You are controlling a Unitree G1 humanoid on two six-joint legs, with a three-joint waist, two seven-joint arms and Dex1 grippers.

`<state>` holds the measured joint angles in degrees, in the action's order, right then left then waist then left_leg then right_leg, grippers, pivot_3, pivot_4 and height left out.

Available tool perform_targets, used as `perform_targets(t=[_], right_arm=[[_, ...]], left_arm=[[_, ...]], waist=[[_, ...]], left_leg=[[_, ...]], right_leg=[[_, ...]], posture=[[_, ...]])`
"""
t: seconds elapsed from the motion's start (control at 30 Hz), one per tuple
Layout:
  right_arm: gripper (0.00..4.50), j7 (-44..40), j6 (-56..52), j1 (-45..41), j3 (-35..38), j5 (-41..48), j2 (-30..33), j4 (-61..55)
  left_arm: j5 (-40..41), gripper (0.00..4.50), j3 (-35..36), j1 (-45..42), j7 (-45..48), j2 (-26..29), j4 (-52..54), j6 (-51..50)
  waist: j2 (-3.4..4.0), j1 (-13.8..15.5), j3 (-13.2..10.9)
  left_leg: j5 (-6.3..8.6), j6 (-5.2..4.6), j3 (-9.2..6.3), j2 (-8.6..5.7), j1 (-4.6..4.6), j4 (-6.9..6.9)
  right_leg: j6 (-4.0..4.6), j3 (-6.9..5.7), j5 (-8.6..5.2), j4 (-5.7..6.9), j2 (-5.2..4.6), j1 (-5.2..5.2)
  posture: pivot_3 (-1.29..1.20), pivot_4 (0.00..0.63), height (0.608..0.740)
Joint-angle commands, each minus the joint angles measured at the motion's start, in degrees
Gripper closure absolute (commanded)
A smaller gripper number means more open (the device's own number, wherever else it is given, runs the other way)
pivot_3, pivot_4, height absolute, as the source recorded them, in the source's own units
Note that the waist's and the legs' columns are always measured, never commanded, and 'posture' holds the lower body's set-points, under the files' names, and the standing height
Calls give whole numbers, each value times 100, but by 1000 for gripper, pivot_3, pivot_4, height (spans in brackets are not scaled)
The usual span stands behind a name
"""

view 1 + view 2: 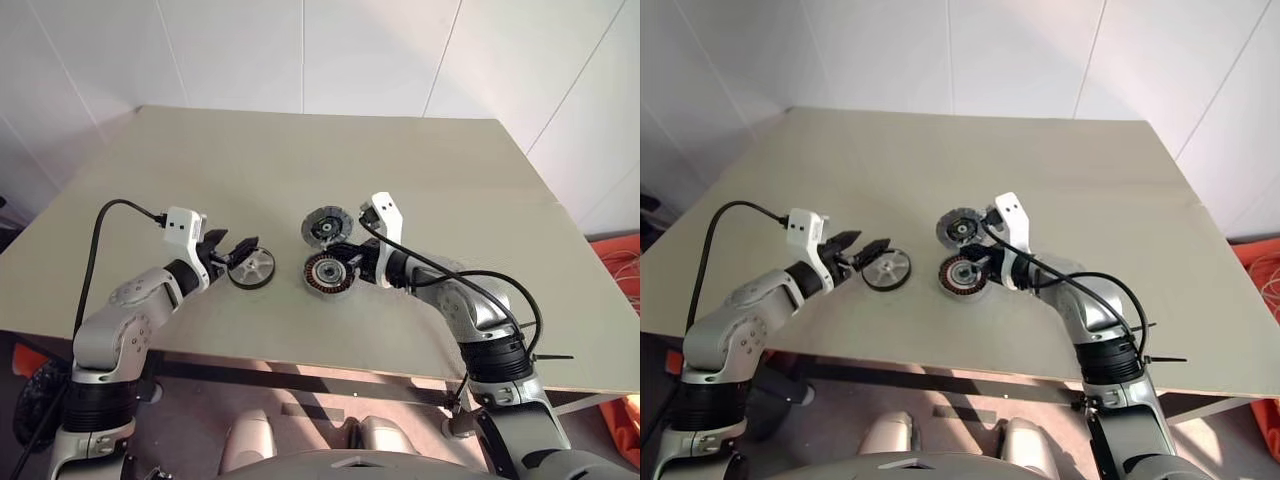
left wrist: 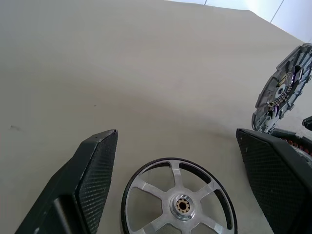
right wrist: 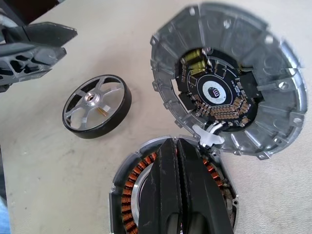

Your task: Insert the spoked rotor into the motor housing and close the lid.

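Observation:
The rotor's spoked side [image 1: 252, 267] fills nearly the whole gap between my fingers, so my left gripper should grab the rotor by its narrow black rim [image 1: 239, 282] next.
The spoked rotor [image 1: 251, 269], black-rimmed with silver spokes, lies flat on the table. My left gripper [image 1: 237, 247] is open just above it, and the rotor [image 2: 179, 201] lies between the spread fingers [image 2: 92, 180] without touching them. To its right sits the motor housing [image 1: 322, 273], its copper winding showing. The lid [image 1: 324, 226] is swung open at the housing's far edge, ribbed inner face and dark circuit centre [image 3: 217, 90] showing. My right gripper [image 3: 178, 144] is shut on nothing, its tips over the housing [image 3: 127, 187] near the hinge.
The beige table [image 1: 300, 160] stretches far beyond the parts to a white wall. Its front edge [image 1: 300, 352] runs just below both arms. A black cable [image 1: 95, 250] loops from the left wrist.

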<state>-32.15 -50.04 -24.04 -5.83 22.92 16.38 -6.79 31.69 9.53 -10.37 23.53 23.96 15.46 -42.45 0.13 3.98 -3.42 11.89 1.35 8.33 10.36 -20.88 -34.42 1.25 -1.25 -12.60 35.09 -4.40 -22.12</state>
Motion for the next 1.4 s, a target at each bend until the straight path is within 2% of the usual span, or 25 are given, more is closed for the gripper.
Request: perform_targets(t=[0.03,0.23,0.4,0.47,0.53,0.67,0.87,1.03,1.27,1.4], right_arm=[[4469,-6,149,-46,193,-35,233,-173],[4469,-21,244,-79,477,-75,685,-91],[4469,-17,252,-100,549,-81,727,-78],[4469,-5,239,-100,549,-64,701,-124],[4500,10,233,-102,535,-66,681,-137],[4500,15,230,-119,562,-58,669,-127],[4500,44,230,-126,581,-67,660,-108],[4500,68,222,-122,578,-58,657,-113],[4500,71,213,-133,581,-48,659,-77],[4500,75,213,-148,584,-54,664,-58]], left_arm=[[201,381,204,-15,58,136,101,-253],[313,381,496,228,347,635,-25,-521],[313,381,558,348,720,1006,-388,-580],[504,381,593,250,825,950,-480,-688],[698,20,606,129,879,835,-512,-798],[885,9,670,-119,573,601,-564,-1150],[1337,9,895,-381,221,620,-623,-2325],[1876,9,1436,-473,-35,446,-701,-3004],[2228,9,1826,-428,-413,145,-773,-3547],[2204,9,1789,-381,-601,-74,-820,-3680]], waist=[[0,7,0],[1,1,-1],[3,1,-2],[3,7,-1],[3,21,-1],[3,21,-1],[3,-5,-1],[3,5,-2],[2,8,-2],[2,10,-2]], left_leg=[[0,0,0,-1,-1,0],[0,0,1,1,0,0],[0,0,1,2,2,0],[0,0,1,2,1,0],[0,0,1,-1,0,0],[0,0,1,-1,1,0],[-1,1,2,2,3,0],[-1,1,2,1,2,0],[0,1,2,1,2,0],[0,1,2,1,1,0]], right_leg=[[0,0,0,0,-1,0],[0,0,0,1,2,-3],[0,0,-1,1,3,-3],[0,1,-1,1,2,-3],[0,0,0,1,0,-2],[2,0,0,2,0,-2],[7,1,-2,10,2,-6],[8,1,-4,10,2,-6],[8,1,-4,9,2,-5],[8,1,-4,8,2,-5]], posture=[[0,0,740],[0,0,740],[0,0,740],[0,0,740],[0,0,740],[0,0,740],[0,0,740],[0,0,740],[0,0,740],[0,0,740]])
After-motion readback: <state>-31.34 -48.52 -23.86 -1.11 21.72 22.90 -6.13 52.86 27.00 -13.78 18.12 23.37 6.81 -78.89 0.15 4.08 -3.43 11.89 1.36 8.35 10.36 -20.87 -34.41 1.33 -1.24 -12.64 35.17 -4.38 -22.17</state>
